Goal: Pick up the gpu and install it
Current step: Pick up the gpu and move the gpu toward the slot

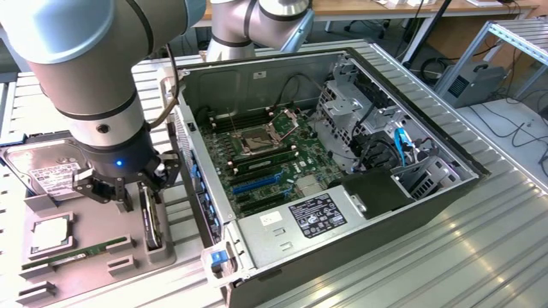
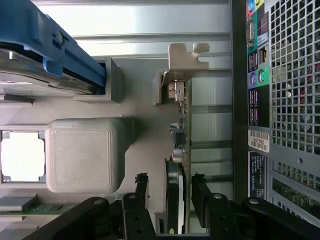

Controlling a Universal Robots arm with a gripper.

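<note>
My gripper should close on the GPU (image 1: 153,221) now. The gripper's black fingers are on either side of the GPU, so they would catch it if they closed now.
The gpu (image 1: 153,221) stands on edge in a slot of the grey parts tray (image 1: 94,273), at the exterior view's left of the open computer case (image 1: 445,186). In the wrist view the gpu (image 2: 176,165) shows edge-on, its metal bracket (image 2: 185,60) at the far end. My gripper (image 1: 135,196) hangs just over the card and is open. In the wrist view the gripper (image 2: 170,181) straddles the card, one black finger (image 2: 141,186) on each side, with a gap to the card on both sides. The motherboard's blue slot (image 1: 256,184) lies bare inside the case.
On the tray lie a hard drive (image 1: 50,176), a processor (image 1: 51,234) and a green memory stick (image 1: 77,253). The case's rear wall (image 2: 290,100) stands close beside the gpu. Cables and a drive cage (image 1: 347,112) crowd the case's right part.
</note>
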